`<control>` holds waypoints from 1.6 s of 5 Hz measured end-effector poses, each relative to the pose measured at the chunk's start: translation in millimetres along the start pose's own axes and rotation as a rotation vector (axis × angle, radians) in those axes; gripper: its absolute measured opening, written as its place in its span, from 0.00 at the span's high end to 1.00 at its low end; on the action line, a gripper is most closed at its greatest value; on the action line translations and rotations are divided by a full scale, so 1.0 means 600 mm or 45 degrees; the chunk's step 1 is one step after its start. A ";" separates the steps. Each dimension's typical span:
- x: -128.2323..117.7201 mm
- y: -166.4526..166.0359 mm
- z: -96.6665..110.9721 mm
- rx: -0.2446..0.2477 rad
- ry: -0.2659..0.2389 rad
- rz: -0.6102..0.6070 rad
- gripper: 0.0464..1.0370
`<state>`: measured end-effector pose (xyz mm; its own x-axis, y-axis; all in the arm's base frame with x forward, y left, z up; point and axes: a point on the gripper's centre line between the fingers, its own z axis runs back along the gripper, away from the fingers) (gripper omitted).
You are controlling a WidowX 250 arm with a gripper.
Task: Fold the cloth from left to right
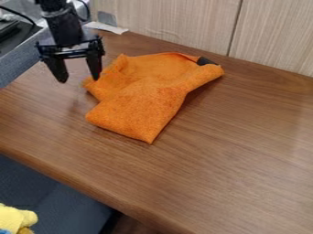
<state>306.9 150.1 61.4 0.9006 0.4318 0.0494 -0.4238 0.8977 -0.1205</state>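
Note:
My gripper will next pick up the orange cloth by its edge opposite the dark patch [206, 61], to fold the cloth across itself.
The black gripper [79, 77] hangs at the upper left with its two fingers spread apart and nothing between them. Its right finger is close to the left edge of the orange cloth [143, 93]; whether it touches the cloth cannot be told. The cloth lies crumpled and partly folded over itself on the wooden table, with one corner pointing toward the table's front and a dark patch [206, 61] at its upper right end.
The brown table [232, 169] meets a wood-panelled wall [177, 23] at the back. A white and grey item [107, 27] lies near the wall, behind the gripper. Something yellow [13, 218] sits below the table's front edge at lower left.

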 end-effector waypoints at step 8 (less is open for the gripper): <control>-0.001 -0.043 0.038 0.108 -0.067 -0.029 0.94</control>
<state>315.2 129.0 87.2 0.9048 0.4129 0.1036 -0.4117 0.9107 -0.0342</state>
